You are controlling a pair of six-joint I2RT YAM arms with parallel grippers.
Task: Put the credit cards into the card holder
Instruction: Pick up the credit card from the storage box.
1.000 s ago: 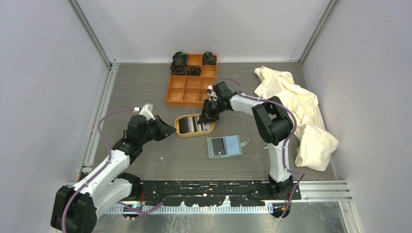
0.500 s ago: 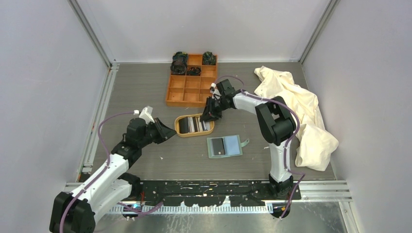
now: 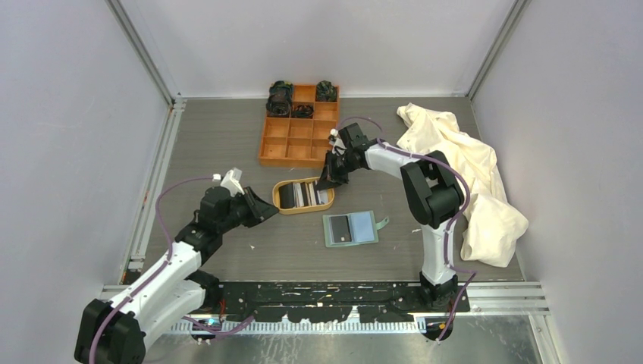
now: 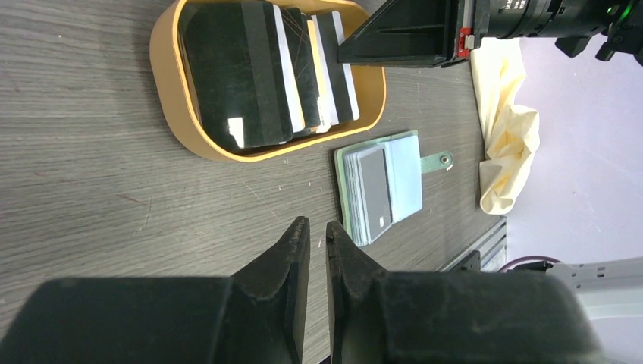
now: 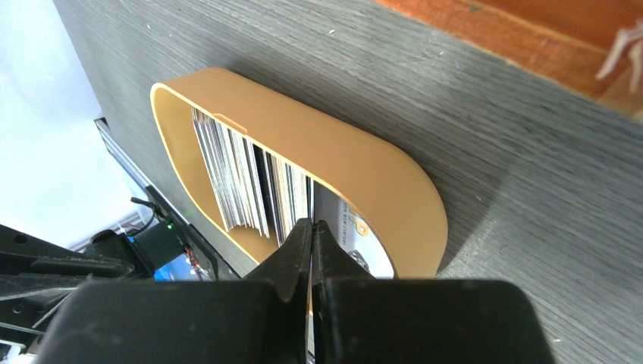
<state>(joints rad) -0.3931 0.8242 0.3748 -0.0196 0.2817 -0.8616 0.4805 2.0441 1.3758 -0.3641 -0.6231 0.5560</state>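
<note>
My right gripper will bring the white card (image 3: 322, 196) up out of the tan tray (image 3: 282, 207) if I lift it now, because it is shut on the card's top edge.
Several credit cards (image 3: 302, 195) (image 4: 250, 72) stand on edge in an oval tan tray (image 3: 282, 207) (image 5: 341, 159). My right gripper (image 3: 327, 184) (image 5: 312, 222) dips into the tray's right end, shut on the top edge of a white printed card (image 5: 345, 227), with the other cards (image 5: 235, 178) fanned to its left. The green card holder (image 3: 350, 228) (image 4: 379, 186) lies open and flat in front of the tray, showing a dark and a pale blue card. My left gripper (image 3: 273, 205) (image 4: 317, 224) hovers left of the tray, its jaws a narrow gap apart and empty.
An orange twelve-compartment box (image 3: 299, 129) sits behind the tray with dark items (image 3: 280, 97) in its back cells. A crumpled cream cloth (image 3: 470, 174) covers the right side of the table. Grey walls enclose the table on three sides.
My right gripper's jaws opened a little, then closed on the card at the tray's right end. The left arm has drawn slightly back toward the near edge.
</note>
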